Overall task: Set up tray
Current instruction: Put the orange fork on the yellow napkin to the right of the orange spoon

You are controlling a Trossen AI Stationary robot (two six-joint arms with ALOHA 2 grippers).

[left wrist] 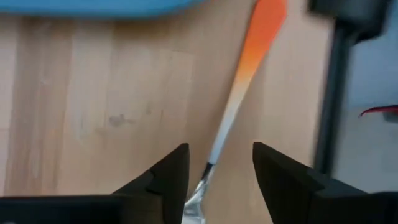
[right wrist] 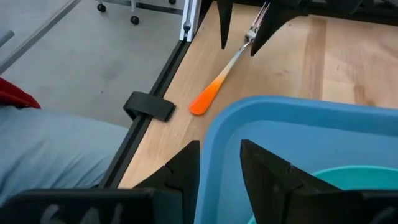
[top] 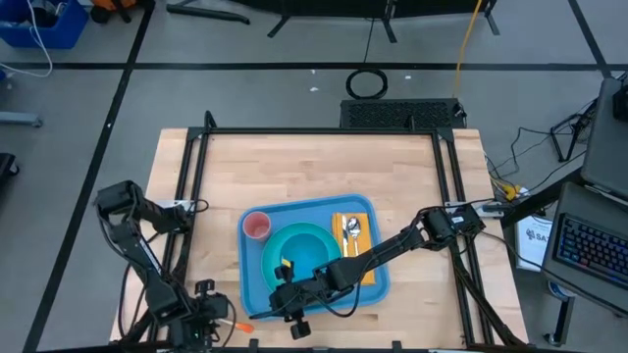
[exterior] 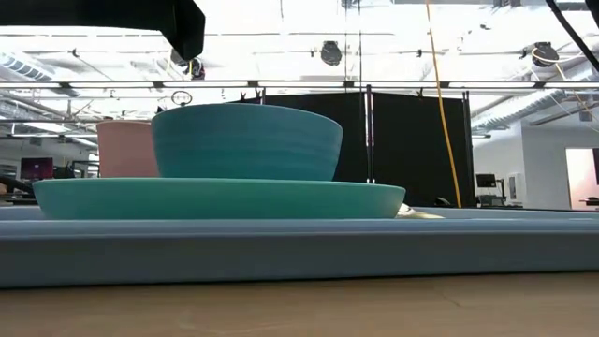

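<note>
My left gripper grabs the orange-handled utensil by its pale neck above the metal head (left wrist: 217, 149) next, to add the utensil to the tray setting.
The blue tray (top: 378, 211) lies on the wooden table and carries a cyan plate (top: 319, 240), a blue bowl (exterior: 245, 140), a pink cup (top: 256, 226) and a spoon (top: 353, 230) on an orange napkin. My right gripper (right wrist: 219, 144) is part open above the tray's rim at its near left corner. An orange-handled utensil (right wrist: 214, 90) lies on the table left of that corner. My left gripper (left wrist: 221, 149) stands open over its metal end, one finger on each side; whether they touch it I cannot tell. My right gripper hovers over the tray's raised rim (right wrist: 214, 171) at the near left corner, one finger outside (right wrist: 180, 171) and one inside the tray (right wrist: 267, 174). It comes slanting down from the table's right side, over the plate. That corner is not lifted off the table.
A black frame rail (top: 182, 196) runs along the table's near side, with a black clamp (right wrist: 149, 106) close to the utensil's orange end. My right arm (top: 392, 245) stretches across the tray above the plate. Bare wood lies beyond the tray's far edge (top: 314, 162).
</note>
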